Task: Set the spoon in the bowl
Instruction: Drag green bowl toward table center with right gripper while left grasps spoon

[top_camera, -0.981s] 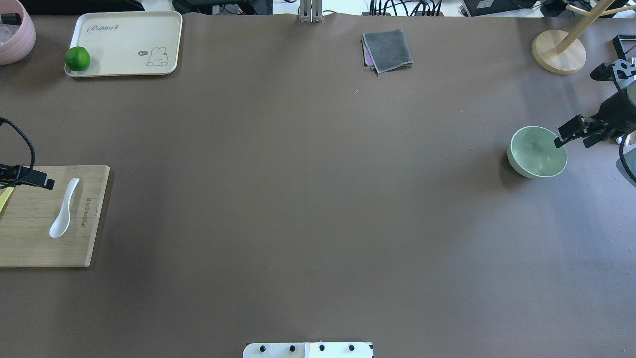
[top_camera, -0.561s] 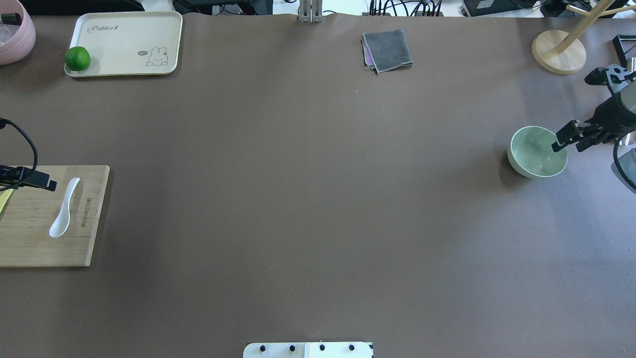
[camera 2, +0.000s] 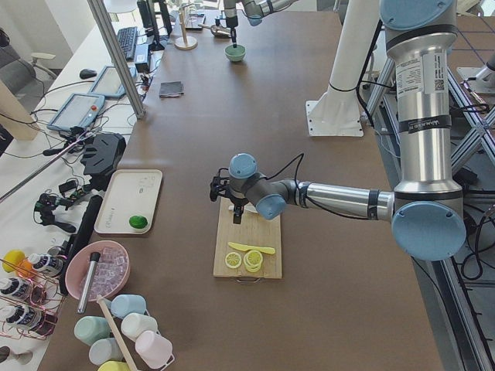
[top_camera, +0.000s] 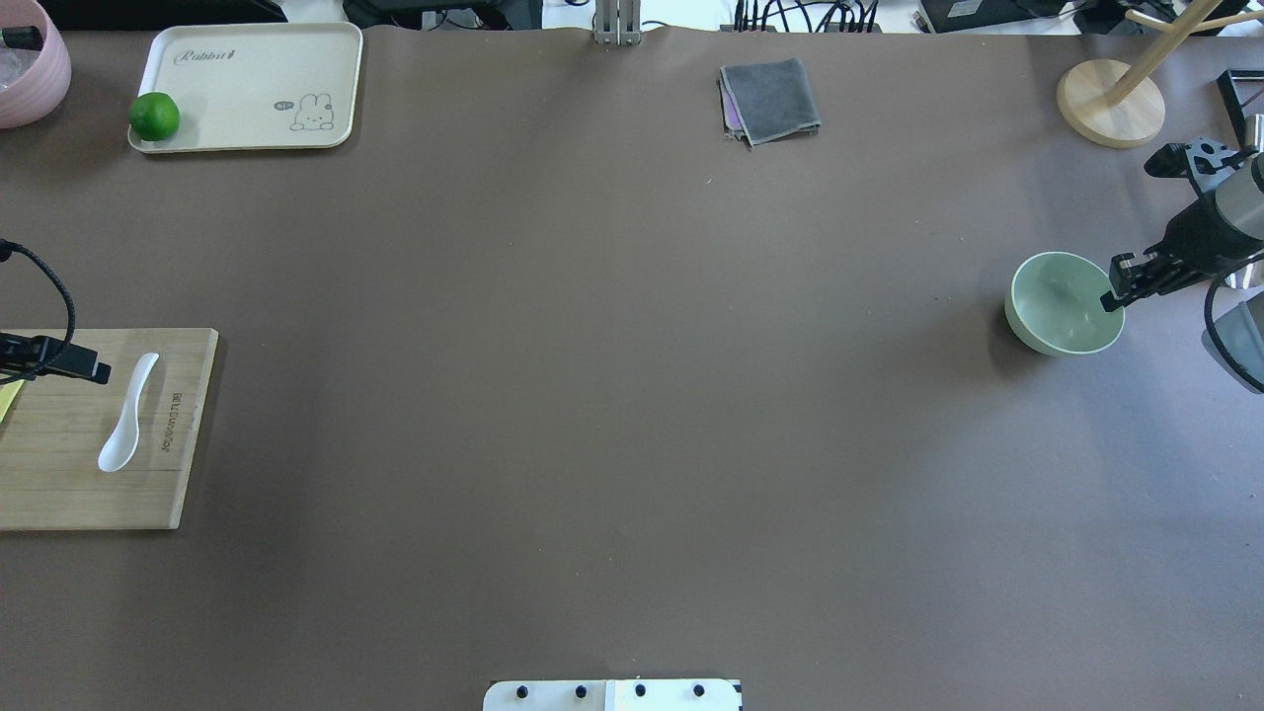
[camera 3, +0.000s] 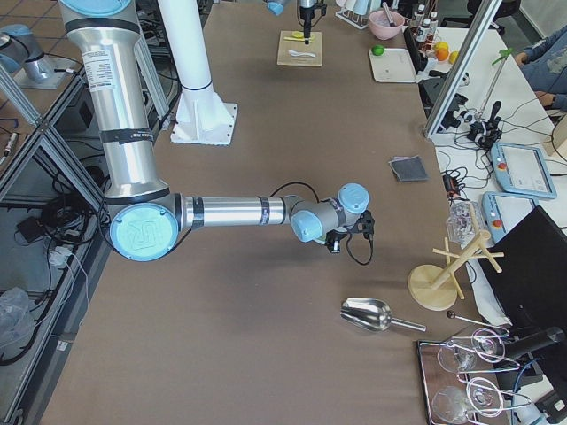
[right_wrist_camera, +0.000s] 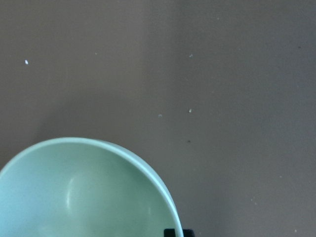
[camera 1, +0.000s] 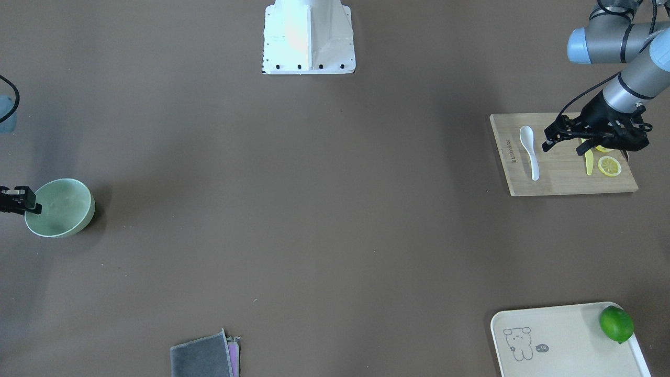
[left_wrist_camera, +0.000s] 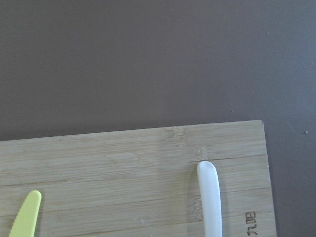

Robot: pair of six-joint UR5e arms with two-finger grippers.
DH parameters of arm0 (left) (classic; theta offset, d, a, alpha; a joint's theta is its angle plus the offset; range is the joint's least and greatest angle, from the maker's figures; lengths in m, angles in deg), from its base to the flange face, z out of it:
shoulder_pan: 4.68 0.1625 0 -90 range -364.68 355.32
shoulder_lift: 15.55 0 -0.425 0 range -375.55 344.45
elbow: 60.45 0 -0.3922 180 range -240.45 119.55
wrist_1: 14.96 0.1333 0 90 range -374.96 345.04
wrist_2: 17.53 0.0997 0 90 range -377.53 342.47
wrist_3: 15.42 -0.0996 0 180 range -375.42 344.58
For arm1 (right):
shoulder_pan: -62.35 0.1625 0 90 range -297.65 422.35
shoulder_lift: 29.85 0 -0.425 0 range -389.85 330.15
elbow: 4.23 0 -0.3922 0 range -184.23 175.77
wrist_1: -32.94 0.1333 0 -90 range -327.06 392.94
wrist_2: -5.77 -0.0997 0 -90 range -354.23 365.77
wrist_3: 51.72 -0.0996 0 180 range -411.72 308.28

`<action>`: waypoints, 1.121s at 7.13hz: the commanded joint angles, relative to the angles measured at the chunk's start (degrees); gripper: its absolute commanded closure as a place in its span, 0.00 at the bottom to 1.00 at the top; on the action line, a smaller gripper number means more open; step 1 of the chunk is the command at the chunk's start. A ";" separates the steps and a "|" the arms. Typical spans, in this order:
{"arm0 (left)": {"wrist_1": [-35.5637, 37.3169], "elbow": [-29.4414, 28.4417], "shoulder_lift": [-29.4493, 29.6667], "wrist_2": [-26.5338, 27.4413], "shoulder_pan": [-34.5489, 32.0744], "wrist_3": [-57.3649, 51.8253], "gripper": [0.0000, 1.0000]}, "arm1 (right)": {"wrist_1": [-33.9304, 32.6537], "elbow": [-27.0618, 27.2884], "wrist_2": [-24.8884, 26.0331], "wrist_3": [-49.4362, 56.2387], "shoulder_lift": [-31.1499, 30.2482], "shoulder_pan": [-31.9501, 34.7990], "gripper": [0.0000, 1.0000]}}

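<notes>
My right gripper already holds the bowl by its thin rim [camera 1: 38,207] [right_wrist_camera: 177,223]. The bowl's round body spreads wider than the gripper's fingers can open.
The white spoon [top_camera: 128,412] lies on the wooden cutting board [top_camera: 59,484] at the table's left edge; it also shows in the front view [camera 1: 529,152] and its handle in the left wrist view [left_wrist_camera: 210,197]. My left gripper [camera 1: 564,147] hovers open over the board, one fingertip [top_camera: 97,369] just beside the spoon's handle, not touching it. The mint-green bowl [top_camera: 1057,306] stands empty at the far right. My right gripper [top_camera: 1144,286] is closed on the bowl's right rim, one fingertip [right_wrist_camera: 173,232] on each side of the rim. The bowl fills the lower left of the right wrist view [right_wrist_camera: 74,197].
A yellow knife [camera 1: 589,162] and lemon slices [camera 1: 610,166] share the board. A cream tray [top_camera: 267,69] with a lime [top_camera: 154,117], a pink bowl [top_camera: 30,69], a grey cloth [top_camera: 770,99] and a wooden stand [top_camera: 1111,102] line the far edge.
My right gripper has turned and come down onto the bowl's right rim; the bowl has shifted slightly left. My left gripper has barely moved.
</notes>
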 commanded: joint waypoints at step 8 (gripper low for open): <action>0.62 -2.49 3.20 0.04 5.20 0.06 0.40 | 0.09 21.62 12.37 -45.54 9.06 -25.93 1.00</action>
